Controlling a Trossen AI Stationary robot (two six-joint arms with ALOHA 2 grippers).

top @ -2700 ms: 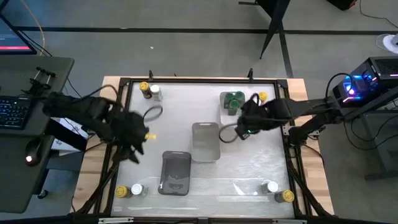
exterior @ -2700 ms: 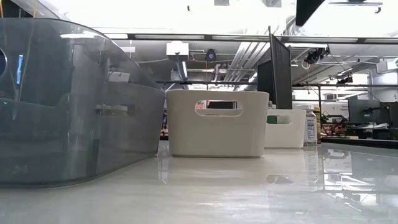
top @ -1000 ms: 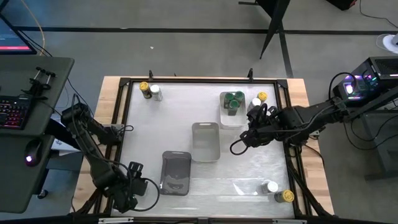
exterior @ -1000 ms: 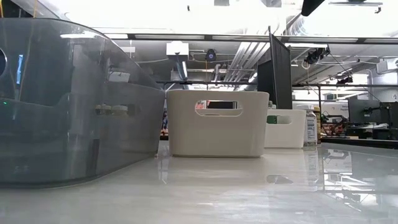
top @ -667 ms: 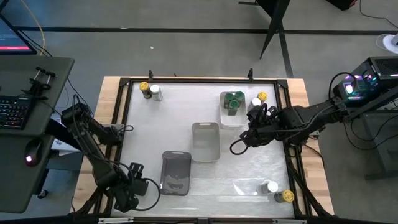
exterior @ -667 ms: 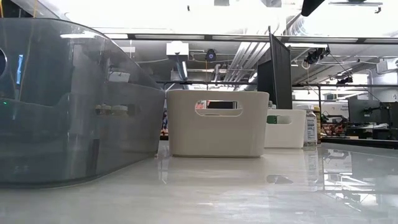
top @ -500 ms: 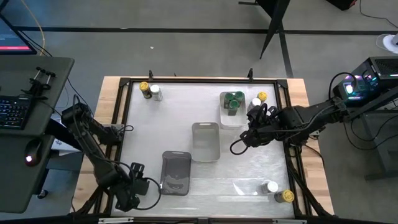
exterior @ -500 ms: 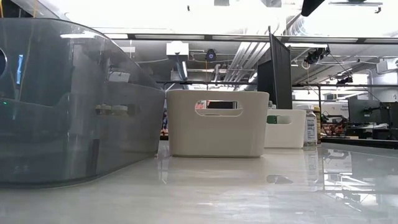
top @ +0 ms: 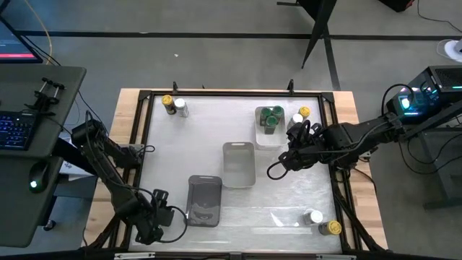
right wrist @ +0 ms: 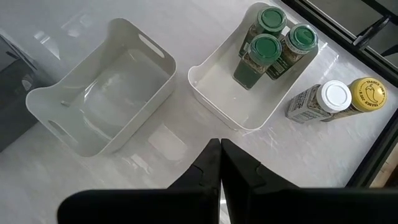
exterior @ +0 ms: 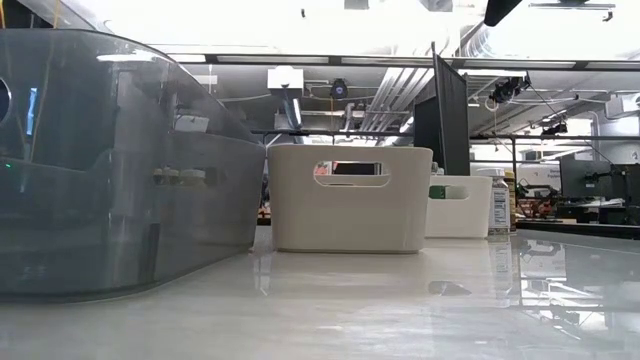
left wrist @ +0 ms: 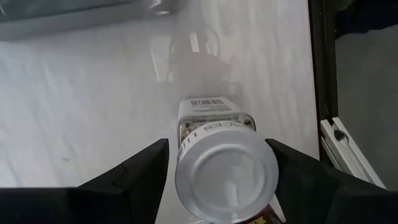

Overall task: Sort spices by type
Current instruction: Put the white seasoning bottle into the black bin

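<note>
My left gripper grips the white-lidded spice jar [left wrist: 227, 177] by its body next, to sort the jar into the dark grey tray.
My left gripper [top: 153, 217] is at the table's near-left corner, open, pointing down. In the left wrist view its fingers stand on either side of an upright white-lidded spice jar [left wrist: 225, 174], and a yellow-lidded jar [left wrist: 268, 218] peeks in beside it. My right gripper [top: 274, 171] is shut and hovers right of the middle white tray [top: 238, 164]. Three green-lidded jars [right wrist: 268, 42] stand in the far white tray [right wrist: 224, 102]. A white-lidded jar [right wrist: 334, 94] and a yellow-lidded jar [right wrist: 370, 92] stand beside it. My left gripper comes from above with its fingers [left wrist: 146, 163] on either side of the white-lidded jar's lid [left wrist: 225, 174]. The jar stands upright on the table. Whether a finger touches it I cannot tell.
A yellow-lidded jar [top: 167, 101] and a white-lidded jar [top: 180, 108] stand at the far-left corner, and another white [top: 312, 217] and yellow [top: 333, 227] pair at the near-right corner. A grey tray [top: 204, 201] sits right of my left gripper. A dark frame [top: 144, 130] rims the table.
My left gripper has come down over the near-left jars. No jar or tray has moved.
</note>
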